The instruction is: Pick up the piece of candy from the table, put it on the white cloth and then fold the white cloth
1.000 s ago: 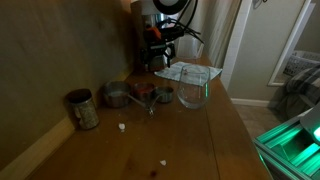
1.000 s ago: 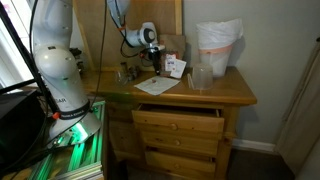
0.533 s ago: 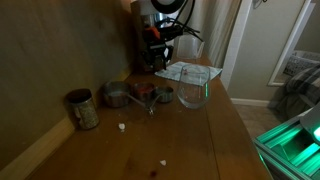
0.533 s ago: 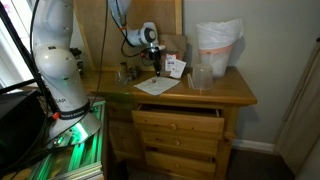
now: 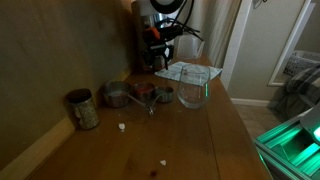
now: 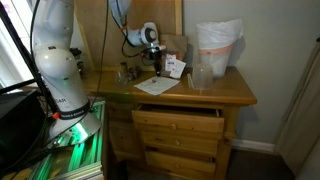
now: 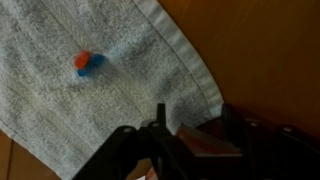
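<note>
I should next pick up the white cloth (image 5: 185,72) by its corner, with one finger on each side of the border, to fold it across over the candy.
In the wrist view the white cloth (image 7: 110,95) lies flat on the brown table (image 7: 265,50). The piece of candy (image 7: 87,62), orange and blue, rests on it near the upper left. My gripper (image 7: 194,118) comes in from the bottom edge over the cloth's right border. Its two dark fingers stand apart, one over the cloth and one over bare wood, with nothing clearly pinched between them. In both exterior views the gripper (image 5: 160,62) (image 6: 156,68) hangs low over the cloth (image 5: 185,72) (image 6: 158,85) at the table's far end.
A clear glass stands beside the cloth. Metal cups (image 5: 117,96) and a tin (image 5: 83,108) sit along the wall. A tall bin with a white liner and a brown paper bag stand behind. A drawer (image 6: 180,120) is pulled open.
</note>
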Robot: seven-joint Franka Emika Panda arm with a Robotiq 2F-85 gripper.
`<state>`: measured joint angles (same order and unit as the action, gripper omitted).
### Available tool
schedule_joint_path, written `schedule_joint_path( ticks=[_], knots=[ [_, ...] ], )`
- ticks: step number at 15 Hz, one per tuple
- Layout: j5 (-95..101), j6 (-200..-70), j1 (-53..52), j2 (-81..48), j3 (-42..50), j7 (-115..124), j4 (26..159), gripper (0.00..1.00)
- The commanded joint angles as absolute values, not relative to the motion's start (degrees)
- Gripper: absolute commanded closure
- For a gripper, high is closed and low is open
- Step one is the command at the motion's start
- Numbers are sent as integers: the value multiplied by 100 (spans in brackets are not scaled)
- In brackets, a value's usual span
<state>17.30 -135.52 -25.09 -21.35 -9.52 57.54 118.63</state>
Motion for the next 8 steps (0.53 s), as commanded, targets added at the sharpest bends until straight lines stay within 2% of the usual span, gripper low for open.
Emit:
schedule_joint_path(
  ticks=[1,3,7,8],
  knots=[
    [1743,-13536,-2601,-2273,-892,5901,11674,7],
    [1740,-13568,-2613,-2317,-890,5946,11664,0],
    [1740,-13554,-2636,-2356,-890,5986,11677,0],
    [1734,-13541,-2637,-2362,-890,5980,11676,12]
  ],
)
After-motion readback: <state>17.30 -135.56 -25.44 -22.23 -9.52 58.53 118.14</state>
